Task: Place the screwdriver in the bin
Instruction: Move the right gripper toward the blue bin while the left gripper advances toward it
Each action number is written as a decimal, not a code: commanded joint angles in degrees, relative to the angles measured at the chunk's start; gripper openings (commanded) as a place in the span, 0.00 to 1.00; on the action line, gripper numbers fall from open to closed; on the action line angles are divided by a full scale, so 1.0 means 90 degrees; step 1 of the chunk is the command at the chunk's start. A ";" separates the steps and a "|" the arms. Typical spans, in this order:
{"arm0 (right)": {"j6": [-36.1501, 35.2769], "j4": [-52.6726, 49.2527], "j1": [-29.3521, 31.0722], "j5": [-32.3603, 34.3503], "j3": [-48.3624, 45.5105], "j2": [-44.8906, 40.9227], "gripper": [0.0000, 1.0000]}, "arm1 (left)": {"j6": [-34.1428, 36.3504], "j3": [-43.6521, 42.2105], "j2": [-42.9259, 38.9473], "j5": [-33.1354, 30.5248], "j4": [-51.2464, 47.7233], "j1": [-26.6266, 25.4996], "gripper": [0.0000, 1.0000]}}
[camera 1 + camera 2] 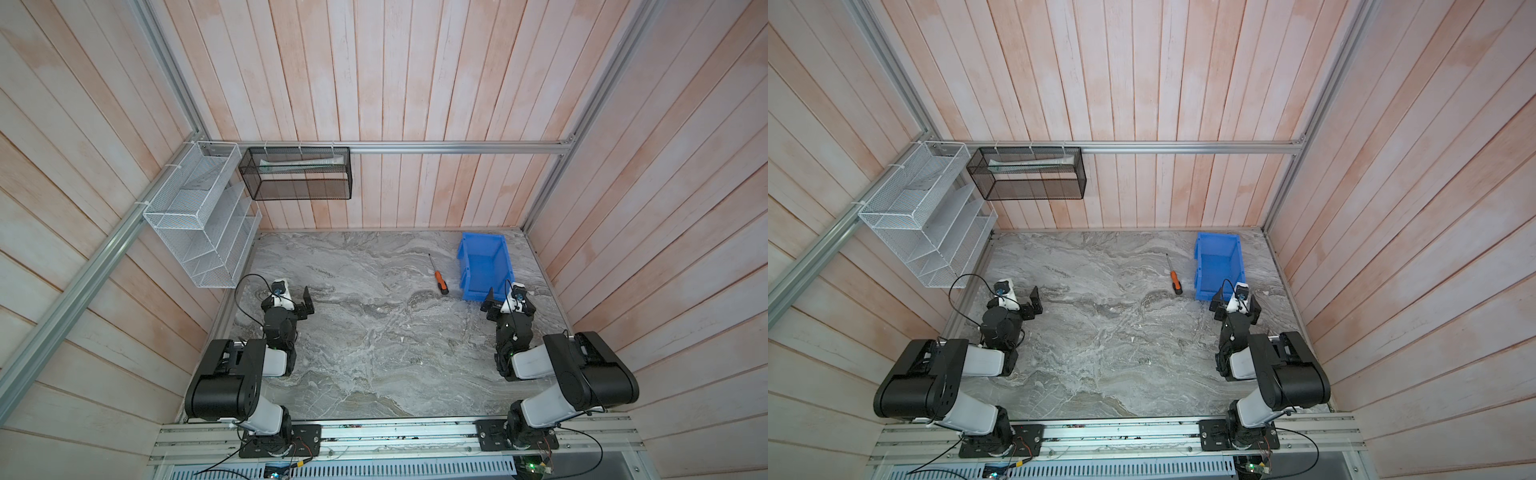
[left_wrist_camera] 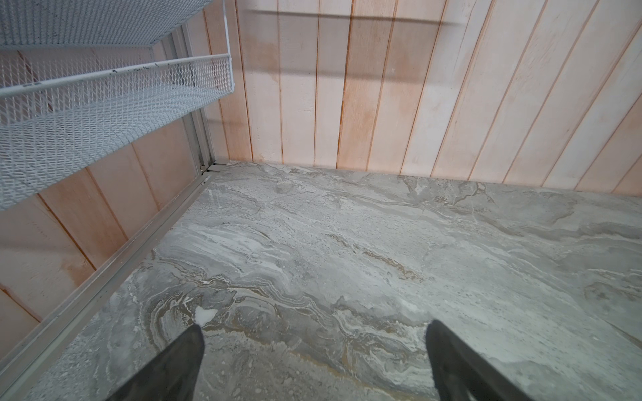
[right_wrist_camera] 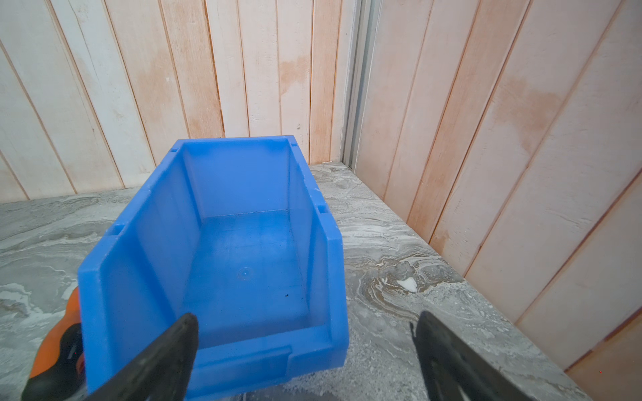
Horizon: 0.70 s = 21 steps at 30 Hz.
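Note:
Next, my right gripper grabs the bin's side rim nearest the screwdriver to slide the bin inward, open to receive the screwdriver.
The screwdriver (image 1: 439, 277) (image 1: 1175, 278), with an orange handle and a thin dark shaft, lies flat on the marble table just left of the bin. Its handle (image 3: 64, 347) shows at the edge of the right wrist view. The bin (image 1: 484, 266) (image 1: 1219, 266) (image 3: 243, 260) is bright blue and empty, and stands near the back right corner. My right gripper (image 1: 509, 297) (image 1: 1235, 300) (image 3: 305, 317) hangs open just in front of the bin's low front lip, holding nothing. My left gripper (image 1: 297, 299) (image 1: 1019, 297) (image 2: 314, 328) is open over bare table at the left.
A white wire-mesh rack (image 1: 199, 224) (image 2: 104, 104) hangs on the left wall above the left arm. A black mesh basket (image 1: 299, 176) hangs on the back wall with a pale tube inside. Wooden walls close in the table on three sides.

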 commanded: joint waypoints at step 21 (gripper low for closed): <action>0.1793 -0.6674 0.0524 0.0017 0.3108 -0.1687 0.99 | -0.0166 0.1929 -0.2694 -0.1675 -0.3878 -0.3735 1.00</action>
